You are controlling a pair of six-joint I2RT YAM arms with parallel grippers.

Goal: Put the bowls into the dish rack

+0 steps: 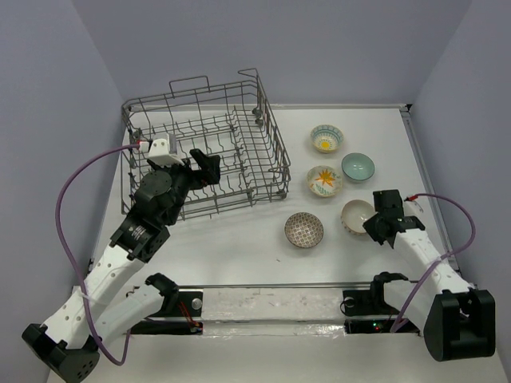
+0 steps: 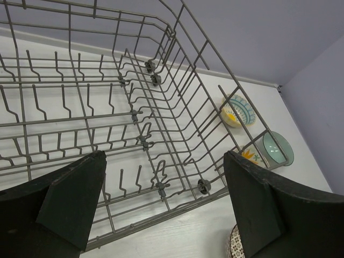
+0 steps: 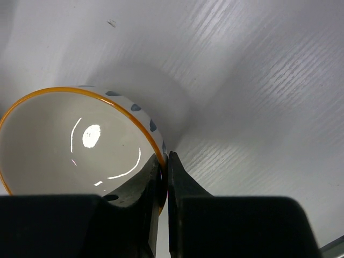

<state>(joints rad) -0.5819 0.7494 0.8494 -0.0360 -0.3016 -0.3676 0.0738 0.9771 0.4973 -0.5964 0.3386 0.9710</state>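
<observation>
My right gripper is pinching the orange rim (image 3: 70,145) from inside and outside, so the cream bowl would come up with it if I lifted it now.
The grey wire dish rack (image 1: 204,148) stands at the back left with no bowl in it. My left gripper (image 1: 204,171) hovers open over its front part; the left wrist view shows the tines (image 2: 134,107) between the wide-apart fingers (image 2: 75,199). Five bowls sit to the right of the rack: two flower bowls (image 1: 326,138) (image 1: 324,181), a teal bowl (image 1: 358,166), a brown-patterned bowl (image 1: 304,230) and a cream bowl (image 1: 354,214). My right gripper (image 3: 165,158) is shut on the cream bowl's orange rim (image 3: 70,145), one finger inside and one outside.
The table's right edge runs close to the bowls. The rack's tall right wall (image 2: 215,102) stands between its inside and the bowls; through it the far flower bowl (image 2: 236,111) and the teal bowl (image 2: 278,148) show. A purple cable loops from each arm.
</observation>
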